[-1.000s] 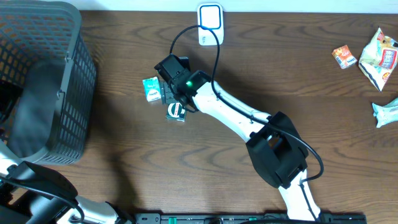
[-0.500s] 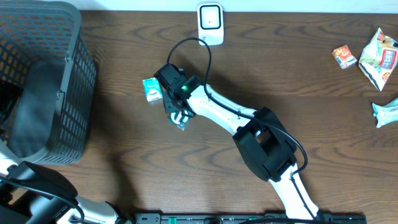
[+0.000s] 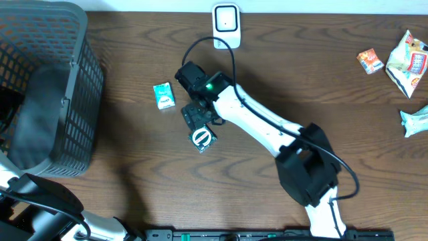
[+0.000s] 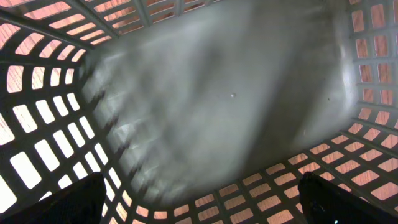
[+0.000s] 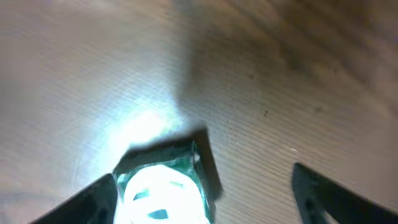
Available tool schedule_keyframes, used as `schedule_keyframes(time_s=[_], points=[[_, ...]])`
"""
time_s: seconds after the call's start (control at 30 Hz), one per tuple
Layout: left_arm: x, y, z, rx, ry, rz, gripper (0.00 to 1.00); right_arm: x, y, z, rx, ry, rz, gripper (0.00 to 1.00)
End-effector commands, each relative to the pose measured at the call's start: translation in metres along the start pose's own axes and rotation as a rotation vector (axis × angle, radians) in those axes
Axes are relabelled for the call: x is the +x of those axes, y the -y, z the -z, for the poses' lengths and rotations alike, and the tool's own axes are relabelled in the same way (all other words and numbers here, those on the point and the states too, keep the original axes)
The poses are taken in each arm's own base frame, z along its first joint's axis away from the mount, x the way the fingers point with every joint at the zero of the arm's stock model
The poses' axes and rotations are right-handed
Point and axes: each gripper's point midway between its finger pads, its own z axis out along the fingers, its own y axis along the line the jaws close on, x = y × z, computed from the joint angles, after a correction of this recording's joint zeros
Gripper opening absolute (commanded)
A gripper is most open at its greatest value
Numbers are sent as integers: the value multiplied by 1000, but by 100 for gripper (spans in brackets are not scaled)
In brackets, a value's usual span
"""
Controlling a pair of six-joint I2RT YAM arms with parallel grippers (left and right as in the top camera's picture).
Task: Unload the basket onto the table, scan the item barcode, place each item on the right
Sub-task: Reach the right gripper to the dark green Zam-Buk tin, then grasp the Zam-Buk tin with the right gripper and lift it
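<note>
My right gripper grabs the dark green packet by its opposite sides next, to leave its broad sides uncovered for barcode scanning.
The item, a dark green packet [image 3: 202, 138] with a white round mark, lies flat on the wooden table. My right gripper [image 3: 196, 119] hovers just above and behind it, open. In the right wrist view the packet [image 5: 163, 186] glares white between the spread fingers, close to the left finger [image 5: 93, 202], which does not clamp it. The white barcode scanner [image 3: 226, 24] stands at the table's back edge. My left gripper [image 4: 200, 208] is open inside the basket, holding nothing.
A grey plastic basket [image 3: 87, 87] fills the left side. A teal box [image 3: 163, 95] lies left of the right gripper. At the far right sit an orange packet [image 3: 369, 61], a white snack bag [image 3: 409, 63] and a pale wrapper [image 3: 414, 120].
The right gripper opened a little wider. The packet now lies a little further right and nearer the front. The left arm has not moved.
</note>
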Motion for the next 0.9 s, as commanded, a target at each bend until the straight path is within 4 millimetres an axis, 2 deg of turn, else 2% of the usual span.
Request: schedule_keyframes(time_s=[0.0,0.03,0.1,0.33,0.43,0.6,0.73,0.87], points=[[1,-2,-2,-8,-9,8,98,8,-21,12,-99,-14,252,94],[1,-2,-2,-8,-9,8,98,15,-28,10,-112,-31,331,94],[1,-2,-2,-8,-9,8,97,19,-30,4,-75,-42,368,95],[1,-2,-2,-9,-9,8,98,28,-23,-15,90,-79,428,99],[1,-2,-2,-8,-9,8,98,33,-22,-19,95,-99,400,99],[1,-2,-2,-9,-9,8,98,51,-21,-31,75,-166,386,99],[1,-2,-2,-8,-9,8,98,56,-27,-40,34,-167,372,92],[1,-2,-2,-8,-9,8,98,73,-23,-56,35,-194,373,93]])
